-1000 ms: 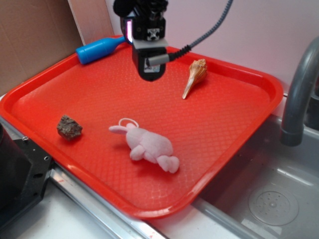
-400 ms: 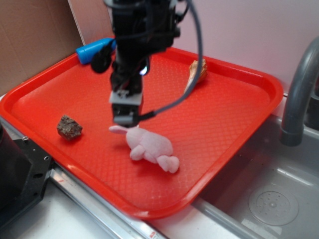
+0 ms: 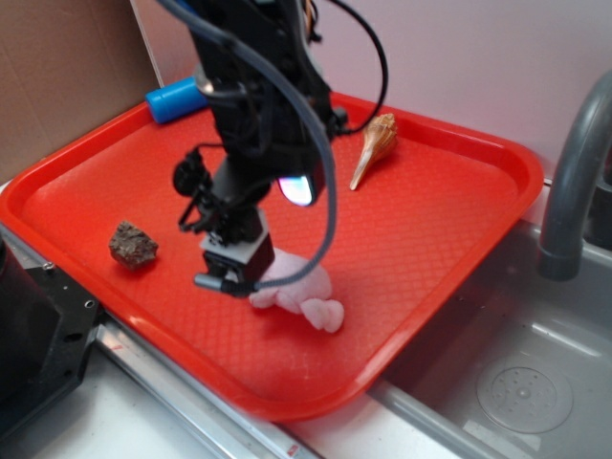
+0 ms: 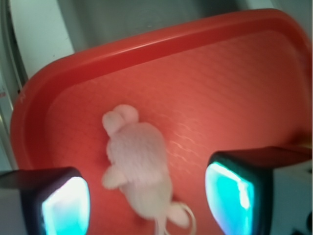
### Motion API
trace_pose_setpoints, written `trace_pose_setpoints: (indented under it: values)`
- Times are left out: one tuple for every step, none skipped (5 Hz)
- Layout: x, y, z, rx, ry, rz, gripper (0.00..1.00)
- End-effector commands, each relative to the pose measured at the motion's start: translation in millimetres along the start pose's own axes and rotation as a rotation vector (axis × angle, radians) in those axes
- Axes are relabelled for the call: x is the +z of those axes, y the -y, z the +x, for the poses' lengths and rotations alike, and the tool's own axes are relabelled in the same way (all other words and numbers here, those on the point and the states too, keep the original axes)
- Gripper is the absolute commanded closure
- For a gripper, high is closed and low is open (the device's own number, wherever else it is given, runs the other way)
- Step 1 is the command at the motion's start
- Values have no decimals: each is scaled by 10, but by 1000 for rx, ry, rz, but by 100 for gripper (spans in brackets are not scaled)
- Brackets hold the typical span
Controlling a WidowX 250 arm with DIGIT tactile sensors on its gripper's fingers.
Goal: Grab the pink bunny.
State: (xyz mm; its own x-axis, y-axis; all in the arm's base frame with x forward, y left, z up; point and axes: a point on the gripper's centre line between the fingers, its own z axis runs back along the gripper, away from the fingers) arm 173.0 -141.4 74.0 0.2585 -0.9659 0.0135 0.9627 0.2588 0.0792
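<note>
Next, my gripper takes hold of the bunny by its round body [image 3: 298, 277] to grab the pink bunny from the red tray [image 3: 430, 220].
The pink bunny [image 3: 304, 292] [image 4: 139, 171] lies flat on the red tray [image 3: 430, 220] [image 4: 210, 93], near the tray's front edge. In the exterior view my gripper [image 3: 234, 273] hangs low over the bunny's head end and hides its ears and white loop. In the wrist view my gripper [image 4: 146, 203] is open, with its two glowing pads [image 4: 66, 208] wide apart on either side of the bunny's upper body. The pads do not touch the plush. The loop [image 4: 186, 218] shows near the frame's bottom edge.
A tan spiral seashell [image 3: 375, 145] lies at the tray's back right. A small dark rock [image 3: 133, 244] sits at the tray's left. A blue cylinder [image 3: 174, 98] rests on the back left rim. A sink with a grey tap [image 3: 572, 182] lies to the right.
The gripper has come down and forward from the tray's back to just over the bunny, now covering its head and ears. The bunny has not moved.
</note>
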Motion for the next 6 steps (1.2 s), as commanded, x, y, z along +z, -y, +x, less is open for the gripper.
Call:
trace_pose_setpoints:
  values:
    - [-572, -75, 87, -100, 24, -96, 0]
    - [-582, 24, 87, -89, -31, -111, 100]
    - [-355, 48, 85, -57, -37, -82, 100]
    - [96, 21, 11, 96, -25, -55, 100]
    - [328, -20, -80, 138, 13, -28, 34]
    - [426, -17, -180, 118, 46, 2, 0]
